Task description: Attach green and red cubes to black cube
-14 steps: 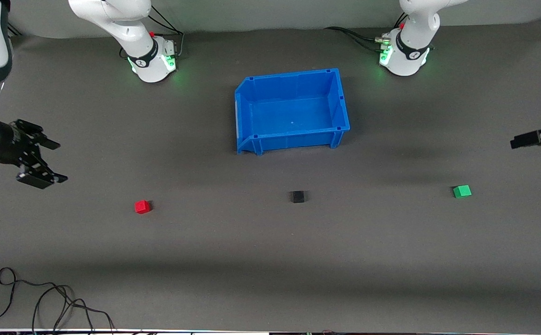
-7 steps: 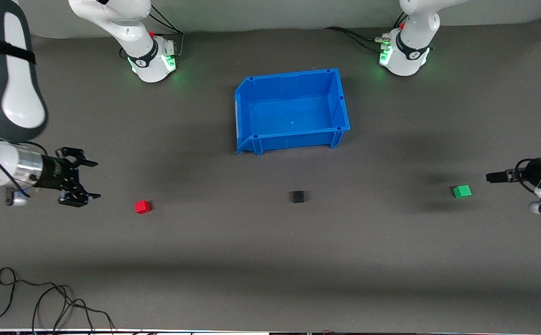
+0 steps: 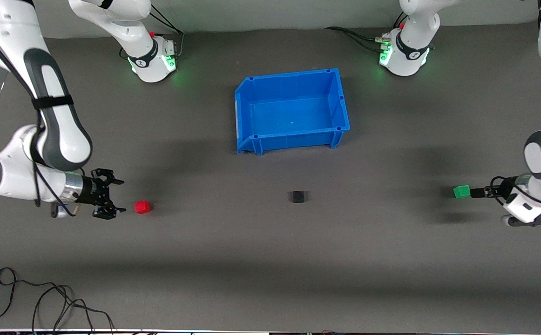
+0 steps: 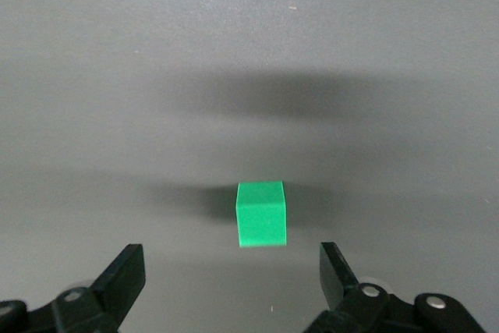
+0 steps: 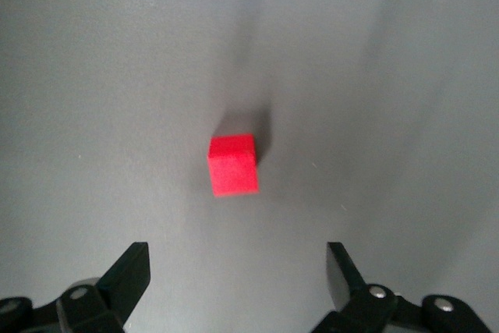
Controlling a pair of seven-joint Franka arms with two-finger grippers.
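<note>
I should pick up the green cube (image 3: pixel 462 191) by its two opposite sides with my left gripper next, so that I can attach it to the black cube (image 3: pixel 298 197).
The red cube (image 3: pixel 142 207) lies on the grey table toward the right arm's end. My right gripper (image 3: pixel 114 198) is open and low beside it, a short gap away; the right wrist view shows the cube (image 5: pixel 233 164) ahead of the open fingers (image 5: pixel 129 274). The green cube (image 3: pixel 462 191) lies toward the left arm's end. My left gripper (image 3: pixel 476 191) is open and low, right next to it; the left wrist view shows the cube (image 4: pixel 261 214) just ahead of the fingers (image 4: pixel 125 274). The black cube (image 3: pixel 298 197) sits alone between the two.
An empty blue bin (image 3: pixel 245 114) stands farther from the front camera than the black cube, midway between the arms' bases. Loose black cables (image 3: pixel 42 302) lie at the table's near edge toward the right arm's end.
Both arms have come down and inward: the right gripper has closed in on the red cube, the left gripper on the green cube. The cubes have not moved.
</note>
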